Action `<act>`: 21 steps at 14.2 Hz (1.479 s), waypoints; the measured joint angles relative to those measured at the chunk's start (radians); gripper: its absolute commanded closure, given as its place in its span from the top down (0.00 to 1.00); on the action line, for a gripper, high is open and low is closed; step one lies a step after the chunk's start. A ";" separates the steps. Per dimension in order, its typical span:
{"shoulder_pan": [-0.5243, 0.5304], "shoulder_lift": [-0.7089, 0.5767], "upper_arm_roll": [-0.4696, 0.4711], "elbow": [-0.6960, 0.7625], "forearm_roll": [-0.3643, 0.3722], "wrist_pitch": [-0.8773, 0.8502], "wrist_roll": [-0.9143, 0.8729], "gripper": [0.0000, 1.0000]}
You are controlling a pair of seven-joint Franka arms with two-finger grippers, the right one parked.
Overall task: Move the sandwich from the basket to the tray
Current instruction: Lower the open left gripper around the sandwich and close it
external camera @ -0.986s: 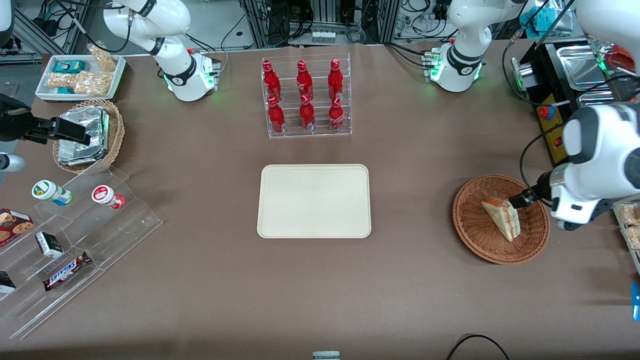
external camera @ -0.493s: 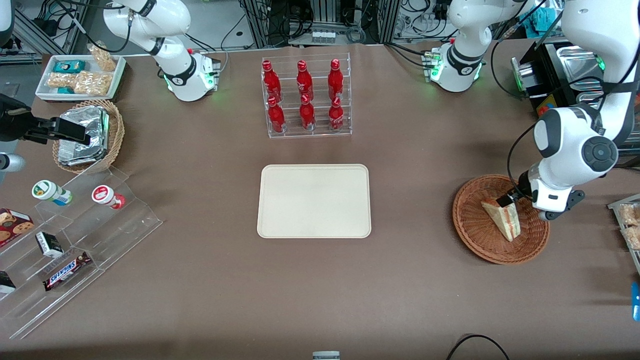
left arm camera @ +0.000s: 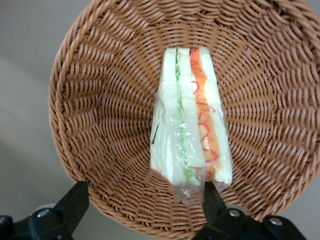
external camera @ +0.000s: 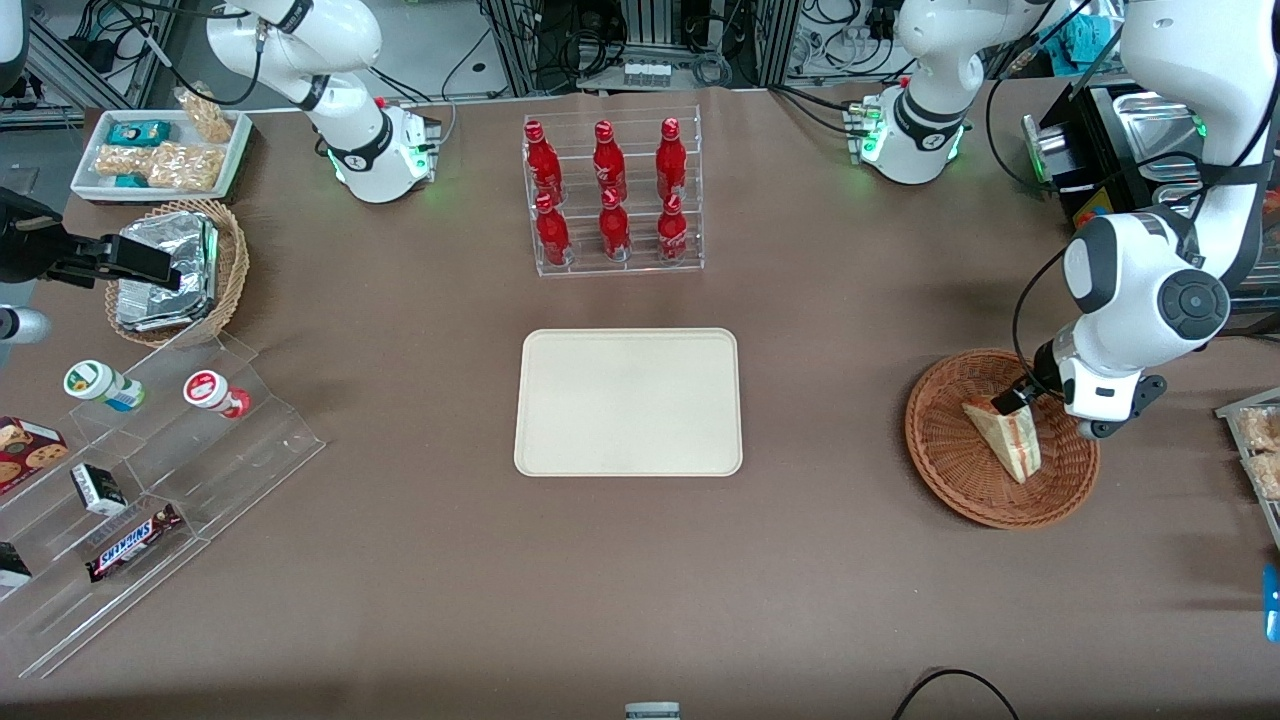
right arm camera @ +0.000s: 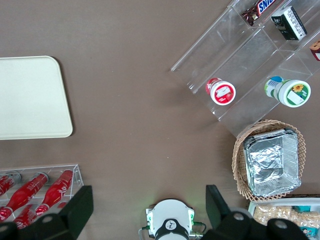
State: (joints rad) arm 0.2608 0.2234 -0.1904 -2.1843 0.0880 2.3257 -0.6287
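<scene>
Next, my left gripper should grab the sandwich by its wrapped body (external camera: 1003,442) to move it onto the cream tray (external camera: 628,400).
The clear-wrapped sandwich (external camera: 1005,440) lies in the reddish-brown wicker basket (external camera: 950,450) toward the working arm's end of the table. My left gripper (external camera: 1010,402) hovers low over the sandwich's end farther from the front camera. In the left wrist view the gripper (left arm camera: 145,192) is open. Its two black fingers (left arm camera: 75,200) stand wide apart over the basket (left arm camera: 100,100), one finger close by the end of the sandwich's (left arm camera: 190,125) wrapper. The cream tray (external camera: 628,400) lies empty at the table's middle and also shows in the right wrist view (right arm camera: 30,95).
A clear rack of red bottles (external camera: 612,195) stands farther from the front camera than the tray. A tan basket with foil packets (external camera: 175,270), a white snack tray (external camera: 160,150) and an acrylic stepped shelf (external camera: 150,480) lie toward the parked arm's end. A black machine (external camera: 1100,180) stands near the working arm.
The left arm swung its wrist up and round, and the gripper shifted a little toward the sandwich's upper end. The sandwich has not moved.
</scene>
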 measured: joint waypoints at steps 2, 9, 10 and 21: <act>-0.001 -0.006 -0.006 0.007 0.000 0.001 -0.049 1.00; -0.015 -0.007 -0.018 0.016 0.001 0.001 -0.075 1.00; -0.017 -0.002 -0.018 0.016 0.001 0.001 -0.075 1.00; -0.015 0.101 -0.011 0.053 0.000 0.051 -0.079 0.57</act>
State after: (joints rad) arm 0.2457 0.3241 -0.2016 -2.1316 0.0882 2.3772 -0.7078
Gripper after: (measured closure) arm 0.035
